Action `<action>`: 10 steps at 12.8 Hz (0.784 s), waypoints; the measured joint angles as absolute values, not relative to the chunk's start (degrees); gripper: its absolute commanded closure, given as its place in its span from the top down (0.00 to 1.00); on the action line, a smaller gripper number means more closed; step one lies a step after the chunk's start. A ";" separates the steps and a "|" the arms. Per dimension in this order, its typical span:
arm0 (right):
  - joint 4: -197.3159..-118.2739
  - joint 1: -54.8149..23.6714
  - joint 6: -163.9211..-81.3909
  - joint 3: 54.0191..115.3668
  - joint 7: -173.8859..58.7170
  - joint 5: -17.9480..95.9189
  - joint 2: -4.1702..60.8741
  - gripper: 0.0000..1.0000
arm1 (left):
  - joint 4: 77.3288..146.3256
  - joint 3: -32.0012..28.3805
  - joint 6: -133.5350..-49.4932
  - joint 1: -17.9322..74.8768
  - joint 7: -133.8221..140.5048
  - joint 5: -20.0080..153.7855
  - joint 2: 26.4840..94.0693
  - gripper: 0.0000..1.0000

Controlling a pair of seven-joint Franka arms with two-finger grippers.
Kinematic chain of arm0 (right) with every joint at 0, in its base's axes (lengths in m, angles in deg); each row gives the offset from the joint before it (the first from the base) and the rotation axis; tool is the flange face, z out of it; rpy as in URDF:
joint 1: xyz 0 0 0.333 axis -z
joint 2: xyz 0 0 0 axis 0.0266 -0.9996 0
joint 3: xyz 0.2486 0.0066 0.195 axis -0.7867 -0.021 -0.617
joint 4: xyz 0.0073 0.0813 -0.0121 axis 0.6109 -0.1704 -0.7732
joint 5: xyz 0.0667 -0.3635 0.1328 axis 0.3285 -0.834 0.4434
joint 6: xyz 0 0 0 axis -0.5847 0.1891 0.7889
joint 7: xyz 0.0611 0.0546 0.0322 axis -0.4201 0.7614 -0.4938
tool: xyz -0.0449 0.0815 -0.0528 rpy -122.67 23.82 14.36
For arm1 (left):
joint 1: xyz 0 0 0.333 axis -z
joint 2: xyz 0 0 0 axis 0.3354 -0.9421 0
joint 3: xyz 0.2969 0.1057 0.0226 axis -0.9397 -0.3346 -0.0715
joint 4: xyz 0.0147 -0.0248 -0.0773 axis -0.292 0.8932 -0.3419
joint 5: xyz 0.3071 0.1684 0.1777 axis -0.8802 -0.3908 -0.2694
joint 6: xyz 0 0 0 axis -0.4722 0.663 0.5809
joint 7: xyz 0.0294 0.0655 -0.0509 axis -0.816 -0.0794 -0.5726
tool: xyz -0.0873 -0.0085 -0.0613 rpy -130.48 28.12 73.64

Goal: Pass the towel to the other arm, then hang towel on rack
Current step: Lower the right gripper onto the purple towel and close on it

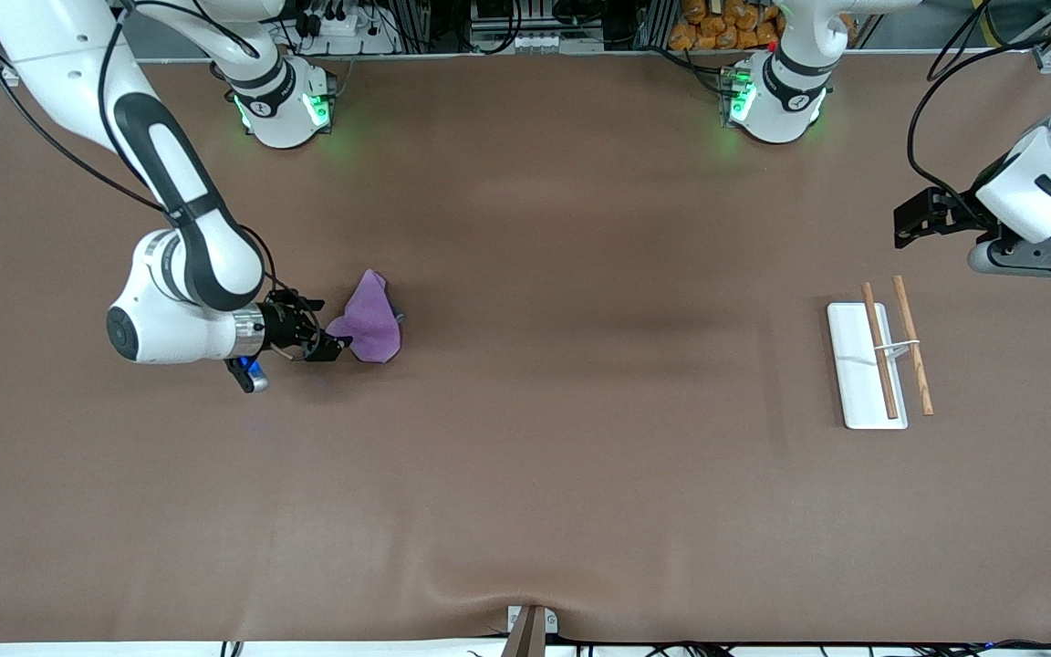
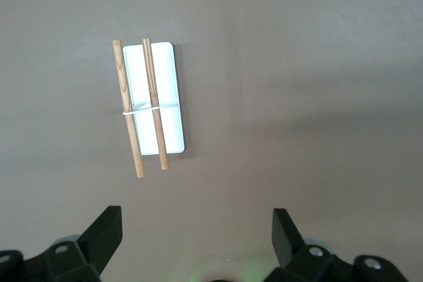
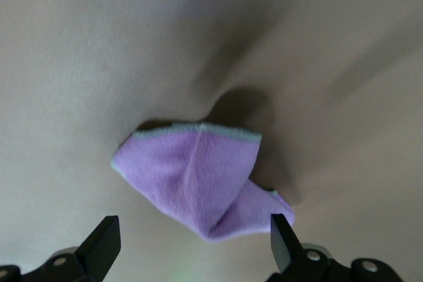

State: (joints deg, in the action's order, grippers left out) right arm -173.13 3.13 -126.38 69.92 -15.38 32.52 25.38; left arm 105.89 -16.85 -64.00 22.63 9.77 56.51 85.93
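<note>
I should next grab the purple towel by its bunched tip (image 3: 217, 230) with my right gripper, so the purple towel's grey edge (image 3: 198, 129) stays free for my left gripper.
The purple towel (image 1: 370, 321) lies bunched on the brown table toward the right arm's end. It fills the middle of the right wrist view (image 3: 198, 176), showing a pale grey edge. My right gripper (image 1: 328, 347) is open, low at the towel's edge, and in its own view (image 3: 195, 230) the towel's tip lies partly hidden behind the right-hand finger. The rack (image 1: 865, 365) stands toward the left arm's end: a white base plate with two wooden rods. My left gripper (image 1: 914, 222) is open and empty in the air beside the rack, which shows in the left wrist view (image 2: 162, 97).
The brown mat (image 1: 580, 411) covers the whole table. The two arm bases (image 1: 284, 100) stand along the table's edge farthest from the front camera. A small bracket (image 1: 530, 630) sits at the table's nearest edge.
</note>
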 measured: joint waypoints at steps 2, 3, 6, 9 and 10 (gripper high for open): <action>-172.46 3.41 -128.06 70.23 -15.38 32.53 24.10 0.80 | 105.90 -16.68 -64.07 22.66 9.58 56.51 85.94 1.00; -172.45 3.30 -128.59 70.19 -15.35 32.56 23.42 0.78 | 105.91 -16.50 -64.10 22.67 9.37 56.51 85.94 1.00; -172.43 2.66 -130.11 69.87 -15.28 32.60 21.67 0.58 | 105.93 -16.15 -64.47 22.69 8.71 56.51 85.94 1.00; -172.43 2.63 -130.10 69.88 -15.28 32.61 20.87 0.11 | 105.98 -16.15 -64.50 22.67 8.68 56.51 85.94 1.00; -172.41 2.63 -130.06 69.88 -15.28 32.61 20.86 0.00 | 106.01 -16.15 -64.61 22.65 8.67 56.51 85.94 1.00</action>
